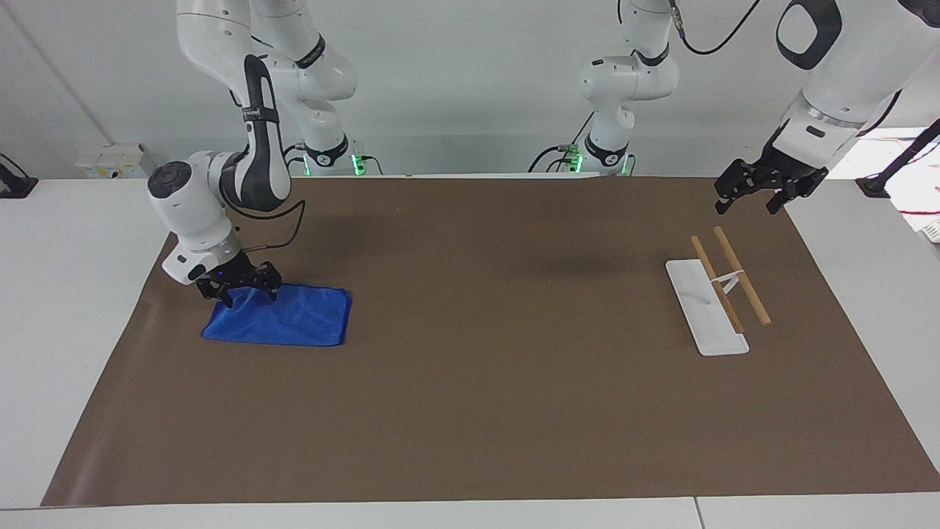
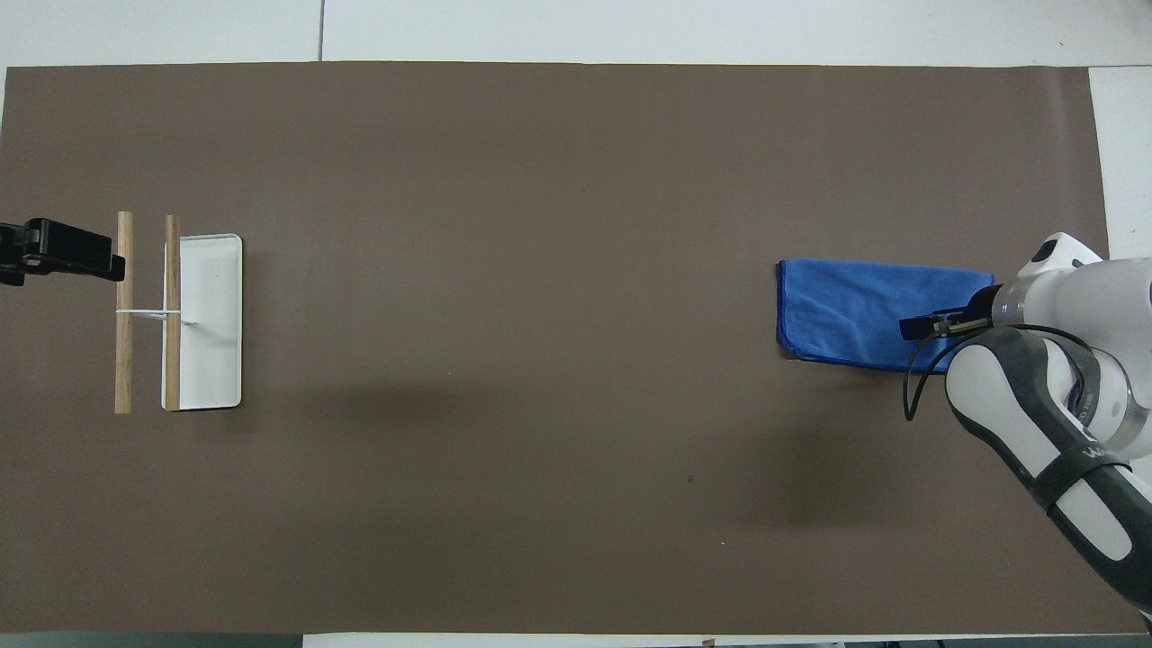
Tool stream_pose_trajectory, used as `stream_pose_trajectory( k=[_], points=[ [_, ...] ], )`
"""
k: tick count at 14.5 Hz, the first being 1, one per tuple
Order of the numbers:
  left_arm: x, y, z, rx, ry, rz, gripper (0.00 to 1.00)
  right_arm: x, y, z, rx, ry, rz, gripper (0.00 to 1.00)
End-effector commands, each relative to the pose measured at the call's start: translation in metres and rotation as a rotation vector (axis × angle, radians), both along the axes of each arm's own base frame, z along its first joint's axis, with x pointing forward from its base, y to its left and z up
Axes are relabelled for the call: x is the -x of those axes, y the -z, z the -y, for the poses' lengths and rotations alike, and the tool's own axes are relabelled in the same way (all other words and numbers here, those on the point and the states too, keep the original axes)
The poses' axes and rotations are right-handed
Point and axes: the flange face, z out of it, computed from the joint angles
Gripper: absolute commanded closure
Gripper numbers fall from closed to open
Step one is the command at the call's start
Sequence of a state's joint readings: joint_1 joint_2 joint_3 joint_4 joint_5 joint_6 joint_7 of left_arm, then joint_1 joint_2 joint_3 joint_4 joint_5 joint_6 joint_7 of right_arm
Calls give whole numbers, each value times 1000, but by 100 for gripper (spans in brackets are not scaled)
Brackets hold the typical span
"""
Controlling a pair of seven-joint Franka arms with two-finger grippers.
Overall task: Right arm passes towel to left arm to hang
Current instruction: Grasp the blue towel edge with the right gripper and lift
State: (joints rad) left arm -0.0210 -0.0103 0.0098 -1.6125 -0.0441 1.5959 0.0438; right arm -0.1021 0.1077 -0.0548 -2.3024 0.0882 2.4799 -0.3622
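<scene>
The blue towel needs to go across to my left arm for hanging. My right gripper should grab the towel by its edge (image 2: 950, 365) next.
The blue towel (image 1: 290, 317) lies flat on the brown mat toward the right arm's end of the table; it also shows in the overhead view (image 2: 855, 310). My right gripper (image 1: 248, 294) is down at the towel's corner nearest the robots, fingers spread over the cloth's edge. In the overhead view the right gripper (image 2: 918, 328) covers that corner, and the loop is hidden. My left gripper (image 1: 745, 204) is open and waits in the air over the mat's edge beside the rack; its tip shows in the overhead view (image 2: 112, 264).
A hanging rack (image 1: 709, 308) with a white base and two raised wooden bars (image 1: 742, 275) stands toward the left arm's end of the table; it also shows in the overhead view (image 2: 211, 319). A brown mat (image 1: 499, 382) covers the table.
</scene>
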Motion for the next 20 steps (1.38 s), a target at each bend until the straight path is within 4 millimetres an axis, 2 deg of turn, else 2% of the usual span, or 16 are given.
stream_pose_trajectory(
  k=[1, 4, 6, 7, 9, 10, 12, 13, 14, 16, 20],
  points=[
    [7, -1, -2, -19, 2, 5, 0, 9, 1, -2, -9, -18, 13, 0],
    [6, -1, -2, -19, 2, 11, 0, 18, 12, -3, 0, -15, 35, 0],
    [8, -1, -2, -19, 4, 2, 0, 18, 32, 3, 1, -9, 12, 0],
    [7, -1, -2, -19, 5, 4, 0, 16, 32, -3, 1, -17, 16, 0],
    [7, -1, -2, -19, 4, 4, 0, 14, 30, -1, 4, -30, 21, 25],
    [7, -1, -2, -19, 4, 5, 0, 14, 30, -1, 5, -47, 18, 50],
    [8, 0, -2, -19, 2, 1, 0, 11, 27, -2, 5, -54, 20, 93],
    [7, -1, -2, -19, 2, 5, 0, 9, 26, -2, 4, -55, 17, 100],
    [7, -1, -2, -19, 4, 10, 0, 6, 22, -2, -1, -55, 6, 100],
    [7, -2, -2, -19, 4, 11, 0, -9, 2, -6, -13, -59, -9, 100],
    [6, -2, 0, -19, 5, 16, 0, -45, -61, -39, -40, -32, -52, 100]
  ],
)
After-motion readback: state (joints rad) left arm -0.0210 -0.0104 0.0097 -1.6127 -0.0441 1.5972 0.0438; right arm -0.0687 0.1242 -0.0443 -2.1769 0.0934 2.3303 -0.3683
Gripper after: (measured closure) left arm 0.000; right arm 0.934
